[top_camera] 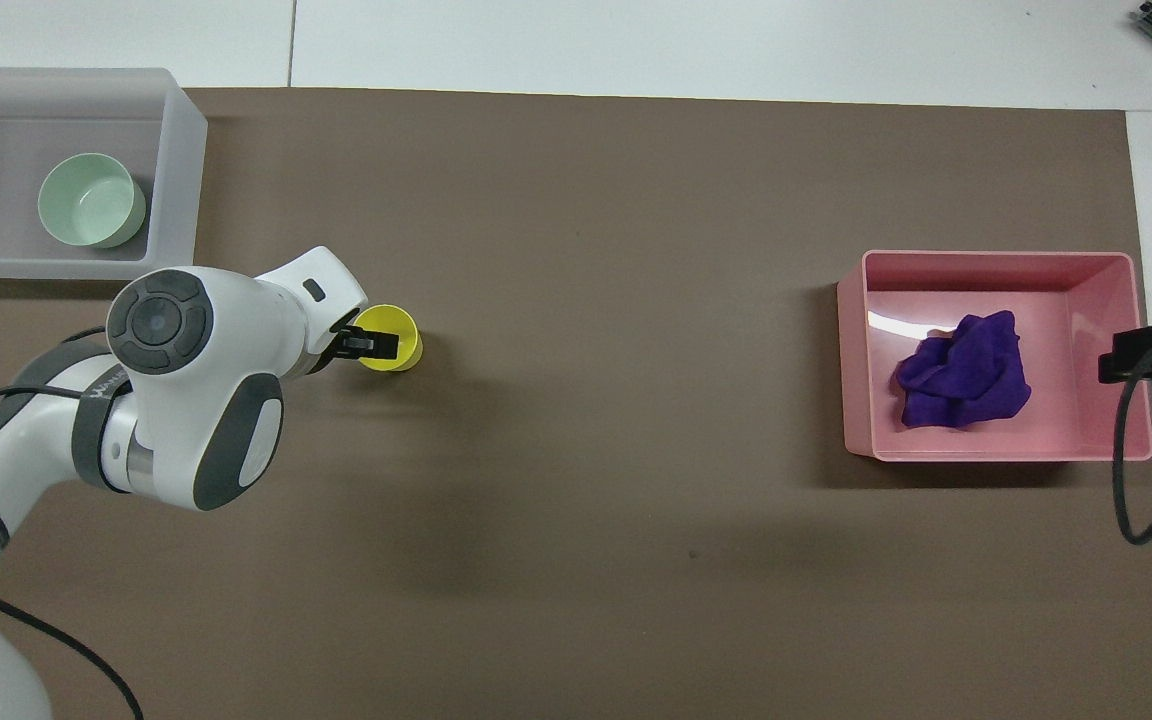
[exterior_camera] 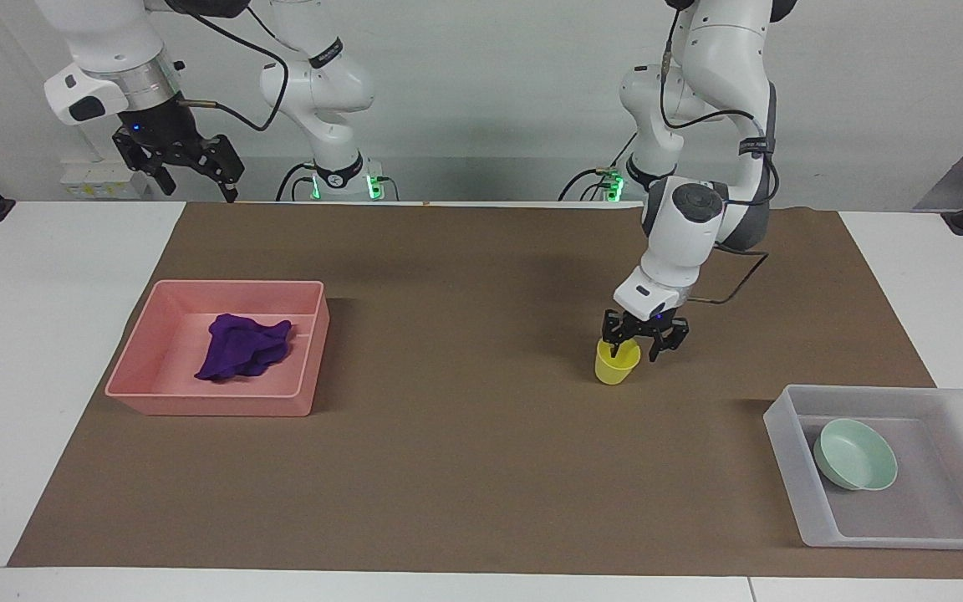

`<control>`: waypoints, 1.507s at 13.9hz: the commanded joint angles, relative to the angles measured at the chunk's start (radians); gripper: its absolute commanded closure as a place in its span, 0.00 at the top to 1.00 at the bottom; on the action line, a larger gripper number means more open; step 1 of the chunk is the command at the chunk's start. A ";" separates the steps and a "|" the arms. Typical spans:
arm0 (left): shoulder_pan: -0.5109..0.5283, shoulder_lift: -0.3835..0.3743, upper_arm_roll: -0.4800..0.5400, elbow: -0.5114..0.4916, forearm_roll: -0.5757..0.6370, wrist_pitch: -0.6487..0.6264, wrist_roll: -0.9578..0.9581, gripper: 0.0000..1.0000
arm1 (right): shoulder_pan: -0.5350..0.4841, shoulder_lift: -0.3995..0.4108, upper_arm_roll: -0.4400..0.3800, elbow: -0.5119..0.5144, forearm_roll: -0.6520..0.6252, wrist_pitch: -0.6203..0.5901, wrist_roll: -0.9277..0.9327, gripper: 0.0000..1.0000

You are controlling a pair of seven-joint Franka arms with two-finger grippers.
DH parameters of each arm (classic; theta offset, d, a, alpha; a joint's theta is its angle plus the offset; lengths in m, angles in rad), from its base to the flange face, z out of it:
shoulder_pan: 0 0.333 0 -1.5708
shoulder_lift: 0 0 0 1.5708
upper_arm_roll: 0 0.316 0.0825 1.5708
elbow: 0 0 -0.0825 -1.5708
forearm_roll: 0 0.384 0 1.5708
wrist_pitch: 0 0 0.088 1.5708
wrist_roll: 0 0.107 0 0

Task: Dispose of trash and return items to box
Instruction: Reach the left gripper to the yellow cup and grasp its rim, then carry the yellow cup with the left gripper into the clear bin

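The yellow cup's outer body (top_camera: 413,355) is round and sloping, so my left gripper will next grab the cup's open rim (top_camera: 375,362), where the cup's side gives it two facing sides.
The yellow cup (exterior_camera: 616,364) stands upright on the brown mat (exterior_camera: 465,468), nearer to the robots than the box. My left gripper (exterior_camera: 634,351) is down at its rim, open but narrowed, one finger inside the cup and the other outside its wall; in the overhead view one fingertip (top_camera: 379,345) lies over the cup (top_camera: 398,338). The mint-green bowl (exterior_camera: 855,454) sits in the frosted box (exterior_camera: 791,451) at the left arm's end. The purple rag (exterior_camera: 245,347) lies in the pink bin (exterior_camera: 214,405). My right gripper (exterior_camera: 189,167) waits, raised and open, at the right arm's end.
The pink bin (top_camera: 996,455) stands on the mat toward the right arm's end, and the right arm's cable (top_camera: 1131,470) hangs beside it. The box (top_camera: 171,170) is at the mat's corner farthest from the robots. White table shows around the mat.
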 commanded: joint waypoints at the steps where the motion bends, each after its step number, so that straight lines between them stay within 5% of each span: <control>1: -0.013 -0.014 0.016 -0.019 0.007 0.019 -0.013 0.00 | -0.016 0.003 0.002 0.019 0.010 -0.030 -0.011 1.00; 3: -0.010 -0.022 0.017 -0.014 0.009 0.013 -0.015 0.00 | -0.024 0.068 0.000 0.108 0.011 -0.087 -0.009 1.00; 7: 0.045 -0.068 0.022 0.022 0.009 -0.019 -0.004 0.00 | -0.018 0.042 0.002 0.053 0.011 -0.061 0.029 1.00; 10: 0.128 -0.046 0.023 0.171 0.012 -0.121 0.005 0.00 | -0.012 0.040 0.000 0.050 0.011 -0.061 0.029 1.00; 16: 0.344 0.079 0.020 0.459 0.014 -0.217 0.089 0.00 | -0.015 0.039 0.000 0.050 0.010 -0.061 0.022 1.00; 21: 0.462 0.262 0.014 0.706 0.012 -0.291 0.108 0.00 | -0.013 0.039 0.002 0.050 0.010 -0.061 0.022 1.00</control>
